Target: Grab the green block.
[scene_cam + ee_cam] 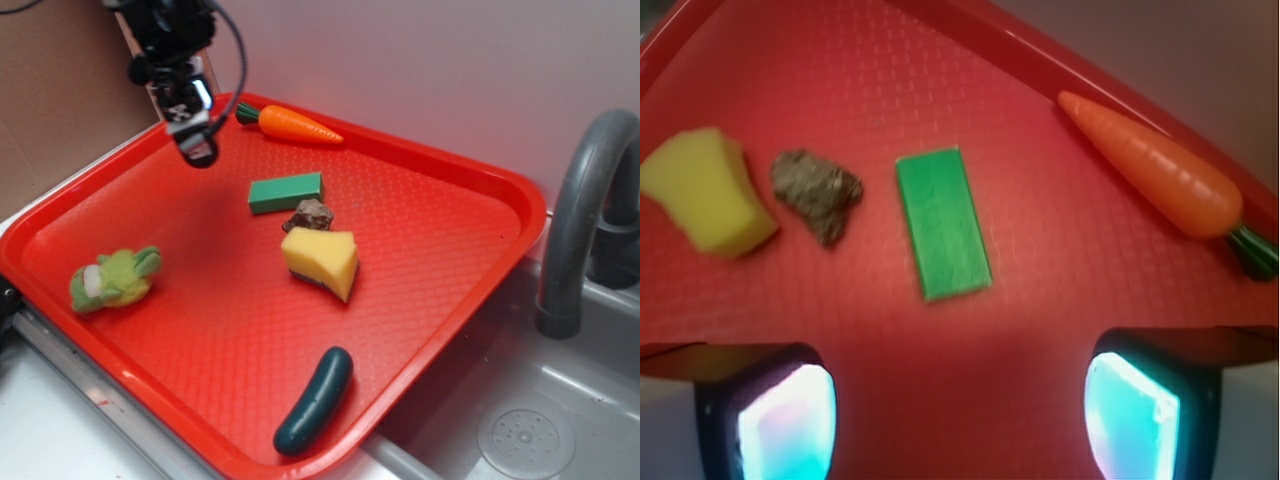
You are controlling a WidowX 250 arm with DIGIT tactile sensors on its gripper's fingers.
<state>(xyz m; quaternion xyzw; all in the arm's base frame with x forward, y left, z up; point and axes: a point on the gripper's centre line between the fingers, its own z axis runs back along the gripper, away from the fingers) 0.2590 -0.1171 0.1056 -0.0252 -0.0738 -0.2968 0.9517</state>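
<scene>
I should next grab the green block [286, 192] by its long sides to pick it out of the red tray.
The green block [286, 192] lies flat on the red tray [450, 250], a small teal-green bar near the tray's middle back. In the wrist view the green block [941, 222] lies lengthwise ahead of the jaws, between a brown lump and the carrot. My gripper [198, 140] hangs above the tray's back left, to the left of the block and apart from it. In the wrist view the gripper [960, 420] is open; its two glowing pads [790, 425] stand wide apart with only bare tray between them.
An orange carrot [296, 125] lies by the tray's back rim. A brown lump [312, 213] and a yellow sponge wedge [322, 262] sit just in front of the block. A lime plush toy [113, 278] is at the left, a dark green cucumber [314, 400] at the front. A grey faucet [580, 220] and sink stand right.
</scene>
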